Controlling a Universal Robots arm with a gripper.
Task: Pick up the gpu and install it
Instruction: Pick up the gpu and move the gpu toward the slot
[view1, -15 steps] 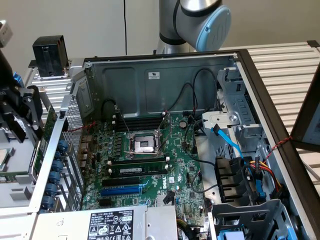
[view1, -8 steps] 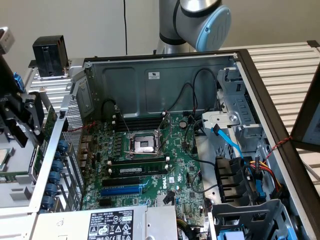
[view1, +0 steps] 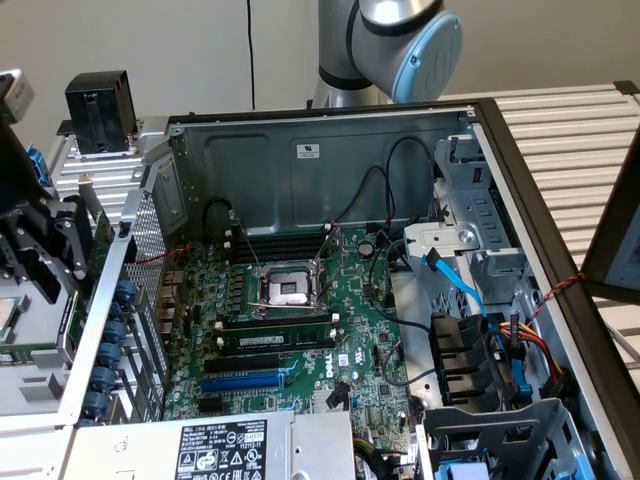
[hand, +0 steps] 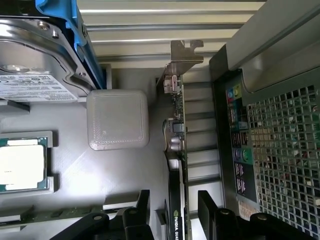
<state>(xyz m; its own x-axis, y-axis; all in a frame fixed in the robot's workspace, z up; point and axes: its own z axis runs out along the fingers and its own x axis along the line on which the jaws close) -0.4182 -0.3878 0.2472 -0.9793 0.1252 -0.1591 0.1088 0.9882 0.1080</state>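
Note:
In the wrist view my gripper's fingers are still above the black shroud (hand: 174, 200) beside the green card edge (hand: 186, 200), so it is too early to close now; closing here would miss. I should lower my gripper about 3 cm first, then close on the gpu.
The gpu (hand: 176, 150) stands on edge on a grey holder beside the outside of the computer case. Its silver end bracket (hand: 183, 56), green card edge and black shroud with a green logo show in the wrist view. My gripper (hand: 175, 196) is open above the card, with one black finger (hand: 143, 207) lined up with each side and the gap between the fingers wider than the card. In the exterior view, the gripper (view1: 48, 245) hangs at the exterior view's left, outside the case wall, with the gpu's green edge (view1: 99, 240) beside it.
The open case holds the large green motherboard (view1: 300, 330) with a blue slot (view1: 245, 380), a green memory stick (view1: 275, 337) and loose cables at the exterior view's right. Near the gpu are a grey square block (hand: 118, 120), a hard drive (hand: 30, 65), a processor tray (hand: 20, 165) and the case's rear ports (hand: 239, 150).

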